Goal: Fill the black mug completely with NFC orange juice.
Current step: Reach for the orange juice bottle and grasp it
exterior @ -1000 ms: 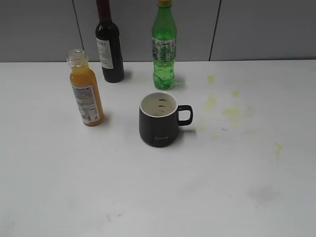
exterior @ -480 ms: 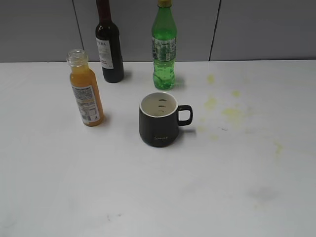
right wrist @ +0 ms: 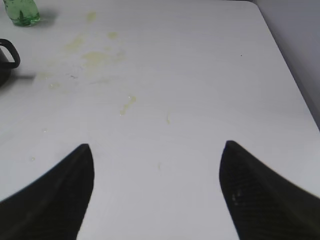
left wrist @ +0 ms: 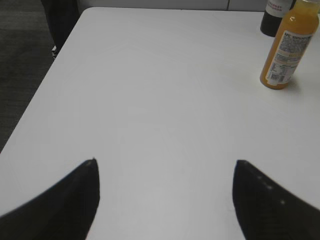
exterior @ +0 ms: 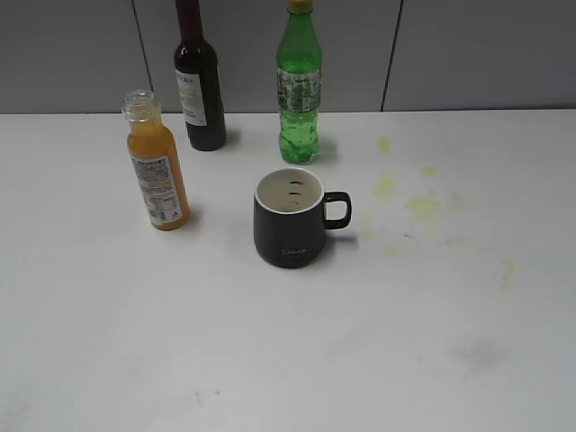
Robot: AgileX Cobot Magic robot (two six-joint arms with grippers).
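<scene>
Next, my left gripper picks up the NFC orange juice bottle by its labelled body (exterior: 159, 187). Juice (exterior: 148, 133) stands up to the bottle's shoulder under the bottle's open top.
The black mug (exterior: 290, 220) stands upright in the middle of the white table, handle to the right, its cream inside showing no juice. The NFC orange juice bottle (exterior: 157, 166) stands capless to the mug's left, and shows again (left wrist: 287, 47) at the top right of the left wrist view. My left gripper (left wrist: 165, 162) is open over bare table, well short of the bottle. My right gripper (right wrist: 157, 145) is open over stained table; the mug's handle (right wrist: 9, 55) shows at the left edge of the right wrist view. Neither arm appears in the exterior view.
A dark wine bottle (exterior: 200, 81) and a green plastic bottle (exterior: 299, 85) stand at the back by the grey wall. Yellow stains (exterior: 423, 202) mark the table right of the mug. The table's left edge (left wrist: 45, 85) and right edge (right wrist: 290, 75) are near.
</scene>
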